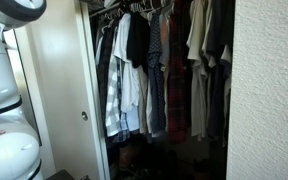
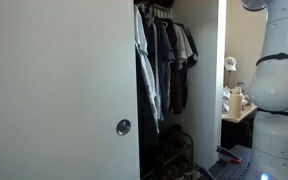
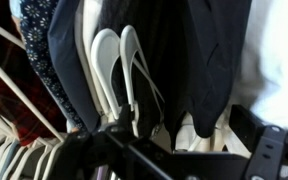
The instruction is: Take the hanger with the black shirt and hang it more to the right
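Observation:
I should grab the black shirt (image 1: 137, 40) with my gripper across the upper tip of the fabric between my fingers. That leaves the hanger's hook free, so it can be hung again along the bar.
The black shirt (image 1: 137, 40) hangs on the closet rail between white and plaid shirts; it also shows among dark clothes in an exterior view (image 2: 167, 45). In the wrist view its black fabric (image 3: 206, 60) fills the middle and reaches down between my two dark fingers. My gripper (image 3: 184, 128) is open, one finger on each side of that fabric, not closed on it. The hanger is hidden inside the shirt; a pale bit shows just under the fabric's tip, and I cannot tell if it is the hanger. The gripper is not clear in either exterior view.
Two thick white hangers (image 3: 119, 70) hang right beside the black fabric, with patterned dark shirts (image 3: 44, 60) past them. Several shirts crowd the rail (image 1: 174, 70). A white sliding door (image 2: 54, 90) covers part of the closet. The robot's white body (image 2: 279, 90) stands before it.

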Motion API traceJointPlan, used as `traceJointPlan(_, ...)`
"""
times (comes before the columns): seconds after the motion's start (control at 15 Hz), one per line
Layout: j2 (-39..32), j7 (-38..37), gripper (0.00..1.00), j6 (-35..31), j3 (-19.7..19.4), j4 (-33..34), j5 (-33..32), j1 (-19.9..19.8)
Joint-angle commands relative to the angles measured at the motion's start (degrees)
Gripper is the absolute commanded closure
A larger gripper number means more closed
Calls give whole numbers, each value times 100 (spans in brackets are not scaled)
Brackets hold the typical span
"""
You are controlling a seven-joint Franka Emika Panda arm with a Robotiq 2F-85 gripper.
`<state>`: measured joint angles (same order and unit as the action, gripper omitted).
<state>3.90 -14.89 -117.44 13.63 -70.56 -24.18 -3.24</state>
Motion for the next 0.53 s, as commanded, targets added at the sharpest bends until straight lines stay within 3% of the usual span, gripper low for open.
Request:
traceJointPlan(0.0,-247,-218,0,237,118,413,-257,52)
traceJointPlan(0.07,-279,-226,0,235,132,439,-279,54)
traceJointPlan(0.2,-344,-274,28,245,157,506,-360,57)
traceJointPlan(0.47,-418,-345,58,248,157,589,-459,77)
